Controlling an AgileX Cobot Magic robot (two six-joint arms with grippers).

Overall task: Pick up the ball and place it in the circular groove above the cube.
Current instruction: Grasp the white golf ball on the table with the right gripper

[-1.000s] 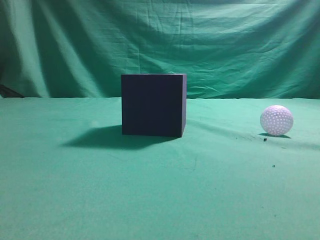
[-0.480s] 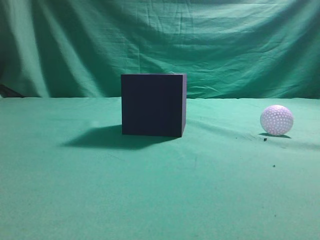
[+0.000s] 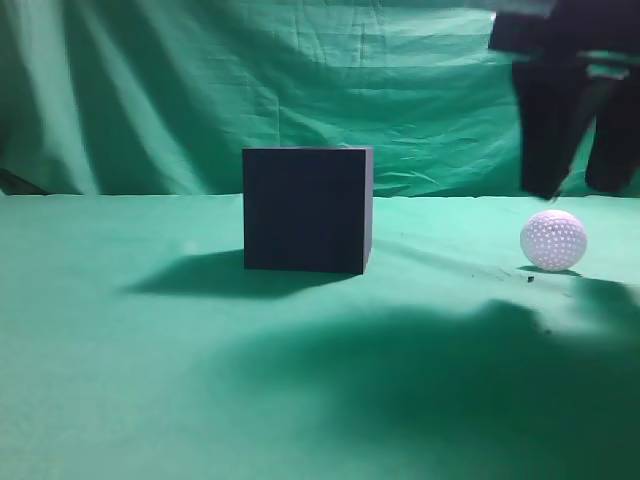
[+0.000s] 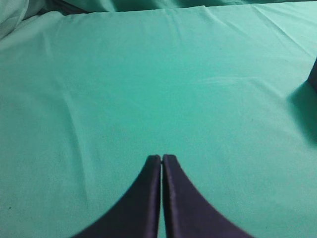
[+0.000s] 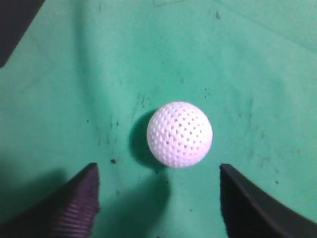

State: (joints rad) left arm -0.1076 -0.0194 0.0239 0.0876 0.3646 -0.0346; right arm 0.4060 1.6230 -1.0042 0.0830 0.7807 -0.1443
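The white ball [image 3: 553, 240] [image 5: 179, 135] is still below my right gripper's fingers, so my right gripper will move down first and then close.
A white dimpled ball [image 3: 553, 240] lies on the green cloth at the right; it also shows in the right wrist view [image 5: 179, 134]. A dark cube [image 3: 307, 209] stands mid-table; its top groove is hidden from this angle. My right gripper [image 3: 580, 190] hangs just above the ball, open and empty; in the right wrist view its fingertips [image 5: 158, 171] sit on either side of the ball, slightly nearer the camera. My left gripper [image 4: 161, 158] is shut and empty over bare cloth, and does not show in the exterior view.
Green cloth covers the table [image 3: 150, 380] and hangs as a backdrop. The arm casts a broad shadow over the front right of the table [image 3: 450, 380]. The cube's edge and shadow show at the right of the left wrist view [image 4: 313, 79].
My right gripper has come into the exterior view from the top right, above the ball, and its shadow now covers the cloth. The ball and cube have not moved.
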